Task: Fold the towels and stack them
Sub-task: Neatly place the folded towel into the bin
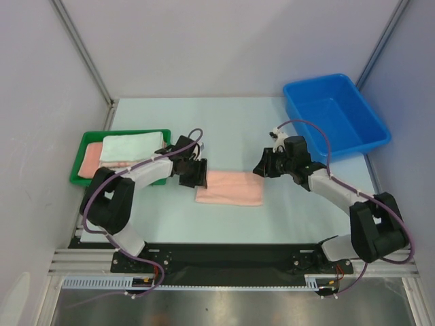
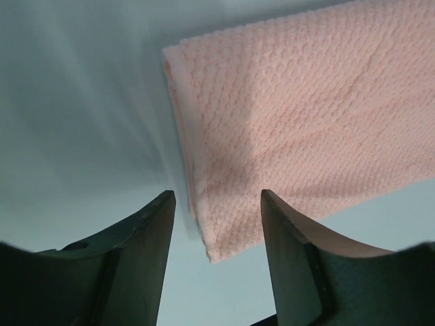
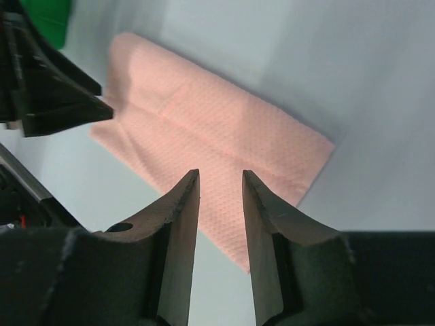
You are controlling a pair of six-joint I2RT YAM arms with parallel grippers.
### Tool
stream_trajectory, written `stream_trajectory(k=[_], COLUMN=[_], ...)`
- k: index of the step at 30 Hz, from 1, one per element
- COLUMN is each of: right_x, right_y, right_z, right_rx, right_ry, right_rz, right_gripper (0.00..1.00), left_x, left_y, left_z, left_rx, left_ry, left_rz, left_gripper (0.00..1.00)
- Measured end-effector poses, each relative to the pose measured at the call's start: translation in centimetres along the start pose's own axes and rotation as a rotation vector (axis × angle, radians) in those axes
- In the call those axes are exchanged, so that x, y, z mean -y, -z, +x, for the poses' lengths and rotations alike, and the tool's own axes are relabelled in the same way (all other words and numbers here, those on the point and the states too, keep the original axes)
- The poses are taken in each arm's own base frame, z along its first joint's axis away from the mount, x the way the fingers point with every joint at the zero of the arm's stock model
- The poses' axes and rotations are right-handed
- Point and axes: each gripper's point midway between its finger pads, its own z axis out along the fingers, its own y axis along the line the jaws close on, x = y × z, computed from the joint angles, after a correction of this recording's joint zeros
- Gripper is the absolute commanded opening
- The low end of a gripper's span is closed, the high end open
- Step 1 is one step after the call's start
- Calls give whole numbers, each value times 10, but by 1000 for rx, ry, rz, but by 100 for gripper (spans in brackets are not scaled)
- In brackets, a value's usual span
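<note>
My left gripper needs to go about 3 cm to the right and about 2 cm down before closing on the folded towel's end edge (image 1: 199, 193) (image 2: 205, 223); it lies between but below the open fingers, so they would miss.
A folded salmon-pink towel (image 1: 230, 188) lies flat on the table between the two arms. My left gripper (image 1: 197, 173) hovers at its left end, jaws open, and in the left wrist view the towel's (image 2: 299, 115) near corner lies below the left gripper (image 2: 217, 195), ungripped. My right gripper (image 1: 262, 166) is just above the right end. In the right wrist view the right gripper (image 3: 219, 173) stands narrowly open over the towel (image 3: 211, 129), holding nothing. Two more towels are stacked in the green tray (image 1: 85, 139): a white one (image 1: 132, 146) on a salmon one (image 1: 90, 163).
A blue bin (image 1: 335, 115) stands at the back right, near the right arm's elbow. The green tray sits at the left edge beside the left arm. Enclosure walls close in on both sides. The left gripper's fingers (image 3: 61, 102) show in the right wrist view.
</note>
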Motion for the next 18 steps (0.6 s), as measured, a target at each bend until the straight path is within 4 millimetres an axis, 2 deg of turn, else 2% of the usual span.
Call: stream_trajectory(k=[7, 13, 14, 15, 17, 18], right_x=[-26, -37, -38, -40, -44, -45], right_y=[29, 43, 46, 48, 51, 53], right_z=[-20, -26, -27, -28, -30, -31], right_rx=[76, 103, 108, 116, 127, 131], right_ry=[37, 44, 44, 47, 53, 55], right_rz=[-59, -80, -84, -89, -97, -101], right_gripper=[42, 43, 43, 43, 43, 43], left_x=[-4, 7, 8, 9, 11, 13], left_y=[-16, -22, -23, -24, -27, -29], left_z=[12, 4, 4, 3, 2, 2], left_rx=[-26, 13, 19, 25, 29, 30], left_ry=[7, 20, 22, 28, 42, 48], left_rz=[13, 74, 80, 86, 89, 92], left_gripper=[58, 53, 51, 43, 35, 24])
